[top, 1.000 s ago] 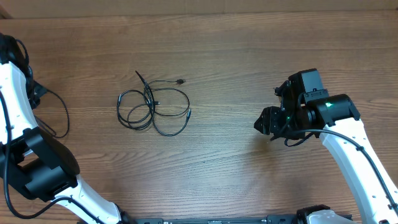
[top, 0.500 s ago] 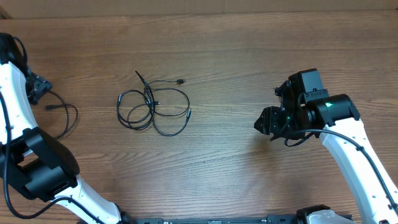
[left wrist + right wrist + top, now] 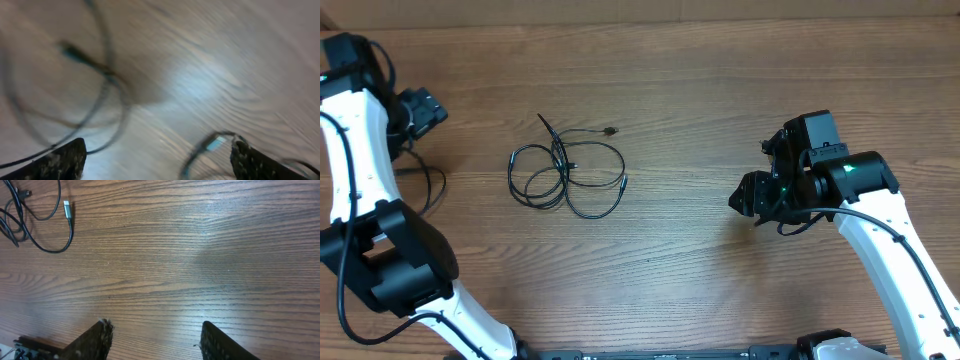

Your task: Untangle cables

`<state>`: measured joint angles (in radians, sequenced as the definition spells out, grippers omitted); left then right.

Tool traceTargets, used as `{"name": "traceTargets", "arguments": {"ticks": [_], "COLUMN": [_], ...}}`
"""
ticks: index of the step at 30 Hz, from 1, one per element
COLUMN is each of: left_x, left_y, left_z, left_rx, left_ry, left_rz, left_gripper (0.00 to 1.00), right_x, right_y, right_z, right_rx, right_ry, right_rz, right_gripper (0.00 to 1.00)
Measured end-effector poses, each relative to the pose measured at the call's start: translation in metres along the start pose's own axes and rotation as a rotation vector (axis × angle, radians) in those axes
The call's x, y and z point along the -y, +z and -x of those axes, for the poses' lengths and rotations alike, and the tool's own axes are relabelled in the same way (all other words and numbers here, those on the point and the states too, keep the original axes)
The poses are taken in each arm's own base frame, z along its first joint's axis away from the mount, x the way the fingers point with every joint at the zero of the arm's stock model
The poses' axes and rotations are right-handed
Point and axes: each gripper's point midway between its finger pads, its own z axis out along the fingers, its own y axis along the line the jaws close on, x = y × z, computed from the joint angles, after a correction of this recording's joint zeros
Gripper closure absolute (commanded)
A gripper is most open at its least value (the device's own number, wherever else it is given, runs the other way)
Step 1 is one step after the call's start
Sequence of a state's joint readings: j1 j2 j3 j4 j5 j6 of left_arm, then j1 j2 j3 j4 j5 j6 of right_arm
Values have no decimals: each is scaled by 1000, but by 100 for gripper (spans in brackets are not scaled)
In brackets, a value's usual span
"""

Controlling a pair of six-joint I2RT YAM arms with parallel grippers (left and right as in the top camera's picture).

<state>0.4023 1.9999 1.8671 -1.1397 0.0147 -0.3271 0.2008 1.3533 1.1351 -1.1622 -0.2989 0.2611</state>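
Observation:
I need to leave loops for my right gripper to untangle, so next my left gripper should grab the tangle by the black piece of cable jutting from the tangle's far side point(image 3: 548, 126).
The cables point(image 3: 565, 175) lie as a loose tangle of thin black loops left of the table's middle, with small plugs sticking out. One more black cable point(image 3: 441, 186) lies apart in a single loop near the left edge. My left gripper point(image 3: 430, 110) hovers open at the far left, above that loop, holding nothing. The left wrist view is blurred: wide-apart fingers point(image 3: 65, 160) over smeared cable loops point(image 3: 107, 80). My right gripper point(image 3: 745, 195) is open over bare wood on the right, well away from the tangle. A silver-tipped plug point(image 3: 66, 207) shows far ahead of its fingers point(image 3: 97, 340).
The table point(image 3: 720, 90) is brown wood. The white left arm point(image 3: 350, 170) runs down the left side over its black base point(image 3: 390, 265). The right arm point(image 3: 890, 250) slants in from the lower right. Its black wire point(image 3: 910, 250) runs along it.
The left gripper opened, let go of the single cable near the left edge, then moved away and to the right. That cable now lies on the table. The right arm stayed still.

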Motion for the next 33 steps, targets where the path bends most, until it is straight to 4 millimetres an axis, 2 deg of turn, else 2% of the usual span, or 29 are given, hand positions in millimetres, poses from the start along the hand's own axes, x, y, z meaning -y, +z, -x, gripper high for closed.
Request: {"name": "traceTargets", "arguments": {"ticks": [5, 7, 11, 14, 16, 23, 27, 33], "left_x": [61, 92, 137, 162, 174, 198, 191, 191], "left_y": [-4, -8, -18, -23, -24, -22, -15, -6], "left_z": [-21, -37, -71, -96, -110, -146, -154, -162], "left_rx": [-51, -80, -137, -174, -187, -191, -189, -169], "left_ry": [195, 292, 424, 503, 547, 622, 593, 560], "left_rz": [-206, -301, -421, -458, -459, -338, -223, -149], "left_gripper": [9, 11, 16, 22, 21, 23, 26, 46], "right_x": [0, 0, 0, 0, 0, 0, 0, 0], "right_y": [0, 0, 0, 0, 0, 0, 0, 0], "right_z": [0, 0, 0, 1, 0, 1, 1, 1], "right_rx": [1, 0, 1, 2, 2, 2, 3, 3], "right_ry": [1, 1, 0, -1, 0, 0, -1, -1], "right_rz": [0, 0, 1, 1, 1, 1, 1, 1], "right_gripper": [45, 45, 45, 45, 45, 45, 45, 45]}}
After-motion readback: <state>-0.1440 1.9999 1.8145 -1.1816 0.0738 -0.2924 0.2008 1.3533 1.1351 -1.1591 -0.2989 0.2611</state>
